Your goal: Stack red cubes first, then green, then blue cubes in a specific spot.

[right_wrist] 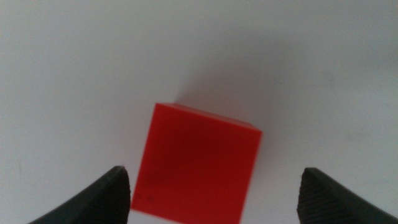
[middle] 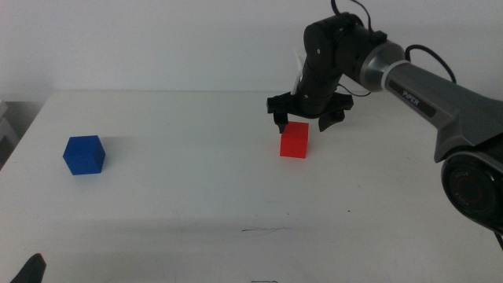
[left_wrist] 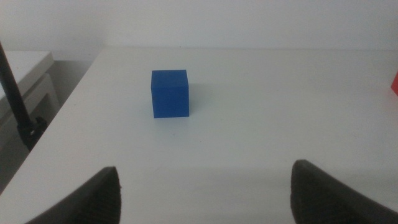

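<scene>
The right gripper's fingers are still above the red cube and would miss it if they closed now, so the right gripper will first move down.
The red cube rests on the white table right of centre. Directly above and slightly behind it hovers my right gripper, open, its jaws spread wider than the cube and not touching it. The blue cube sits at the far left of the table. My left gripper waits open at the near left edge, facing the blue cube from a distance. A thin dark scribbled line marks the specific spot near the front centre. The green cube is out of view.
The right arm reaches in from the right across the back of the table. A sliver of the left gripper's finger shows at the bottom left corner. The table's left edge lies close to the blue cube.
</scene>
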Controlling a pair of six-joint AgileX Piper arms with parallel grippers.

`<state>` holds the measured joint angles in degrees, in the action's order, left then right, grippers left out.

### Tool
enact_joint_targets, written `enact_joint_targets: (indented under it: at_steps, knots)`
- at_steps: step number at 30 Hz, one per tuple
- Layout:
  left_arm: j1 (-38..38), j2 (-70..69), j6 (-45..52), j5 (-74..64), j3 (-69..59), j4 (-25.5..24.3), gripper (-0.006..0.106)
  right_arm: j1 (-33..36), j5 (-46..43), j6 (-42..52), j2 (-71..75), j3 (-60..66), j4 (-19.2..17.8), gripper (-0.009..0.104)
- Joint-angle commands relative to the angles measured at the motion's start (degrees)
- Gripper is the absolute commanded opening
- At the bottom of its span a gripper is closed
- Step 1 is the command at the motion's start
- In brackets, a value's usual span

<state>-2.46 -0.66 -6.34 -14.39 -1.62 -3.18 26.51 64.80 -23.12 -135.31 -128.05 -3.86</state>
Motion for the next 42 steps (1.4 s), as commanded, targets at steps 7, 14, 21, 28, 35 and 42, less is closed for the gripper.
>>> enact_joint_targets:
  at_steps: [7, 14, 21, 28, 35, 42]
  knots:
    - [-0.43, -1.50, -0.85, 4.59, 0.08, 0.11, 0.094, 0.80, -6.68, -2.46, 3.12, -1.91, -2.15, 0.091]
    - [-0.43, -1.50, -0.85, 4.59, 0.08, 0.11, 0.094, 1.48, -7.37, -2.78, 2.20, -1.91, -2.98, 0.086]
    - [-0.43, -1.50, -0.74, 4.59, 0.08, 0.11, 0.094, 1.48, -7.25, -3.54, 0.97, -1.91, -3.24, 0.078]
    - [-0.43, -1.50, -0.79, 4.59, 0.08, 0.11, 0.094, 1.48, -7.28, -5.02, 0.27, -1.91, -4.81, 0.061]
    - [-0.43, -1.50, -0.79, 4.59, 0.08, 0.11, 0.094, 1.37, -7.50, -5.79, 0.36, -1.91, -7.83, 0.026]
    - [-0.43, -1.50, -0.79, 4.59, 0.08, 0.11, 0.094, 1.99, -7.34, -7.66, 5.17, 0.29, -9.16, -0.001]
